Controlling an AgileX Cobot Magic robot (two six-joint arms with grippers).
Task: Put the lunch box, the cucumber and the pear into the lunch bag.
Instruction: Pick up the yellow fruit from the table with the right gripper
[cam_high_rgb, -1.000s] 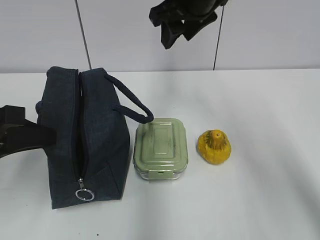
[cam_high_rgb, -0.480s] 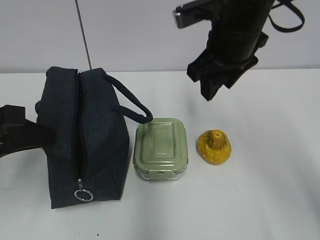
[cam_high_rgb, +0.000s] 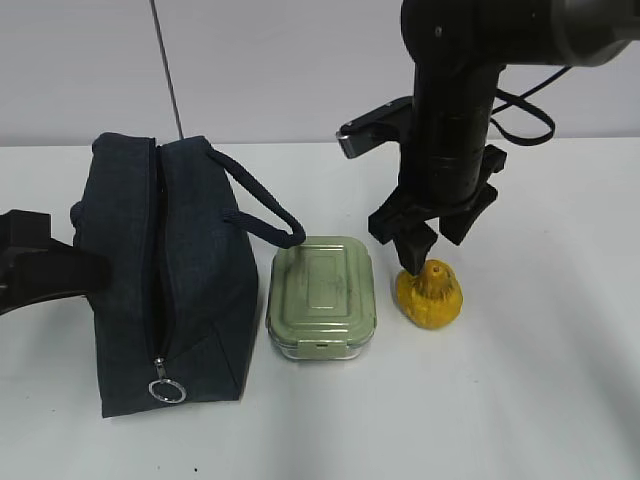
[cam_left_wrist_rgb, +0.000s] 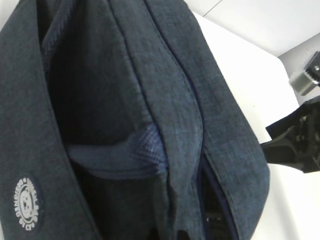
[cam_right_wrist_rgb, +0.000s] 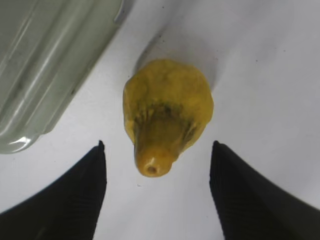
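My right gripper grabs the pear by its narrow stem end (cam_high_rgb: 435, 272) next, to put the pear into the lunch bag (cam_high_rgb: 190, 290).
The dark navy lunch bag (cam_high_rgb: 190, 290) stands at the left, its top zipper parted; it fills the left wrist view (cam_left_wrist_rgb: 150, 100). The sage-green lunch box (cam_high_rgb: 322, 292) lies beside it, also in the right wrist view (cam_right_wrist_rgb: 45, 65). The yellow-orange pear (cam_high_rgb: 429, 295) lies right of the box. My right gripper (cam_high_rgb: 428, 245) is open just above the pear, its fingers either side of the stem end (cam_right_wrist_rgb: 152, 165), not touching. My left gripper (cam_high_rgb: 95, 272) is against the bag's left side; its fingers are hidden. The cucumber is out of view.
The bag's loop handle (cam_high_rgb: 265, 210) hangs toward the lunch box. The silver ring pull (cam_high_rgb: 168, 389) lies at the bag's near end. The white table (cam_high_rgb: 540, 400) stretches to the right and front. A wall stands behind.
My right arm has come down from high at the back and to the right, and now has its open fingers over the pear. The left arm, bag and box have not moved.
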